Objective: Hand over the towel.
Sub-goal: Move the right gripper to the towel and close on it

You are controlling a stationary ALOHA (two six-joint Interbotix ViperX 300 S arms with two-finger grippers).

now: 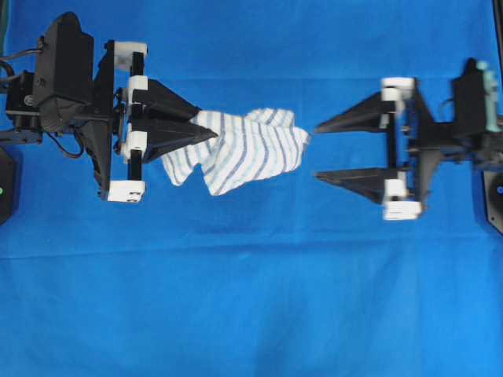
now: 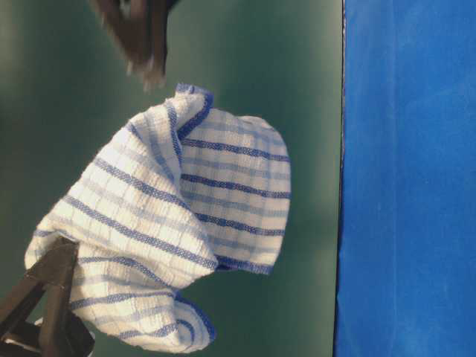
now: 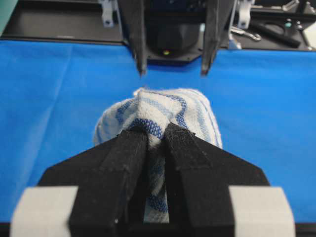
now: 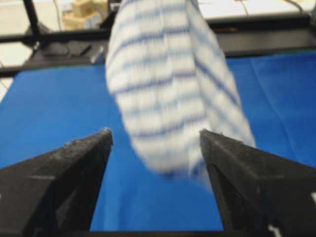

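My left gripper's fingers are covering one edge of the slack towel, so my right gripper needs to reach the towel and grip its loose end (image 1: 295,148) (image 4: 180,148).
The towel (image 1: 247,149) is a small white cloth with thin blue and grey stripes, hanging in the air above the blue cloth at mid-table. My left gripper (image 1: 206,126) is shut on its left edge; in the left wrist view the towel (image 3: 163,111) is pinched between the black fingers (image 3: 126,163). My right gripper (image 1: 316,151) is open and empty, its tips just right of the towel's free end. In the right wrist view the towel (image 4: 173,84) hangs blurred just beyond the spread fingers (image 4: 86,158). The table-level view shows the towel (image 2: 178,223) draped.
A large plain blue cloth (image 1: 251,298) covers the whole table. The right arm's open gripper (image 3: 172,69) faces me in the left wrist view. Black frame rails (image 4: 148,39) run along the far table edge.
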